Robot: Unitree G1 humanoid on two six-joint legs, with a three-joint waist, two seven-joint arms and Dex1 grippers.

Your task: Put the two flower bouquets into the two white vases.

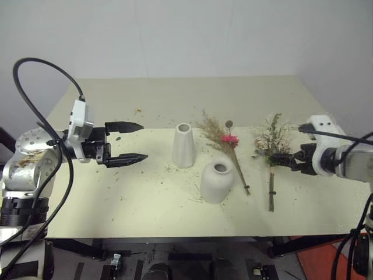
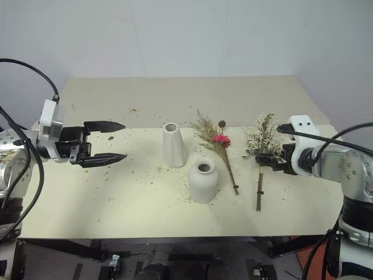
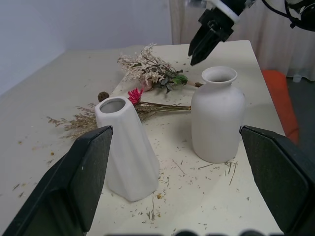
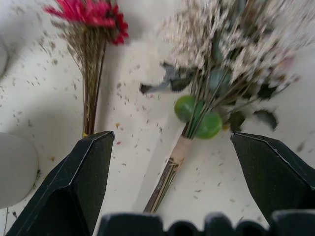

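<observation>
The blossoms and leaves spread wide and delicate at the head of the cream bouquet [image 1: 273, 140]. My right gripper needs to grab the bouquet by its wrapped stem [image 1: 271, 173] next.
A tall tapered white vase [image 1: 183, 144] and a squat rounded white vase [image 1: 217, 181] stand upright mid-table. To their right lies a tan bouquet with a magenta flower [image 1: 228, 142]. Further right lies a cream bouquet [image 1: 273, 140], its stem [image 4: 178, 152] pointing toward the front edge. My left gripper [image 1: 143, 141] hangs open and level, left of the tall vase and pointing at it. The right gripper [image 1: 284, 158] is open above the cream bouquet, where head meets stem. In the right wrist view its fingers [image 4: 93, 187] stand either side of the stem, apart from it.
Dried plant crumbs are scattered over the cream table [image 1: 116, 198], thickest around the vases. The table's front edge [image 1: 175, 234] runs close below the squat vase. A white wall stands behind the table. Black cables loop off both arms.
</observation>
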